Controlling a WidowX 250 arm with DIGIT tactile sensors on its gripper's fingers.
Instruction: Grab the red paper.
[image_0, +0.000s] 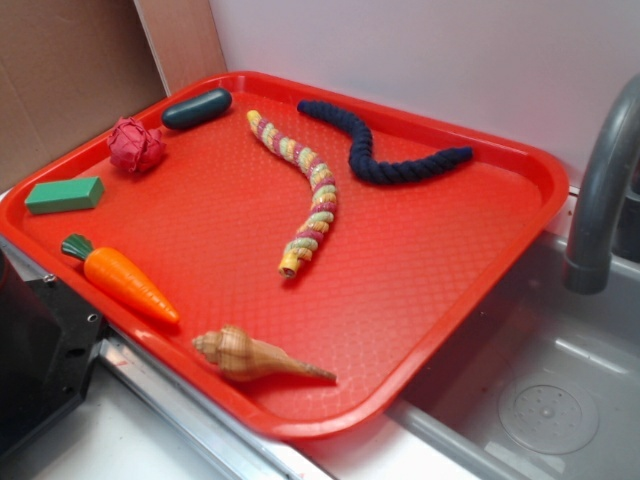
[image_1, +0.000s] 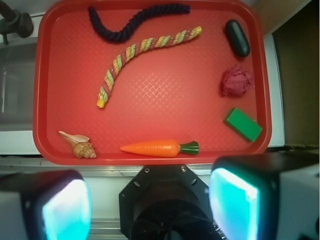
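Note:
My gripper grabs the paper's creased sides next, to lift the red paper (image_0: 136, 146) off the tray.
The red paper (image_0: 136, 146), a small dark crimson crumpled ball, lies on the red tray (image_0: 420, 300) near its far left corner, between a dark green oval piece (image_0: 197, 108) and a green block (image_0: 65, 195). In the wrist view the paper (image_1: 236, 81) lies at the tray's right side, far from my gripper (image_1: 150, 205). The gripper is open and empty, its two pads wide apart, high above the robot base at the tray's near edge. The gripper does not show in the exterior view.
On the tray lie an orange carrot (image_0: 120, 281), a seashell (image_0: 250, 355), a striped yellow rope (image_0: 305, 195) and a dark blue rope (image_0: 375, 150). A sink (image_0: 540, 400) with a grey tap (image_0: 600, 190) is to the right. Cardboard stands behind the left.

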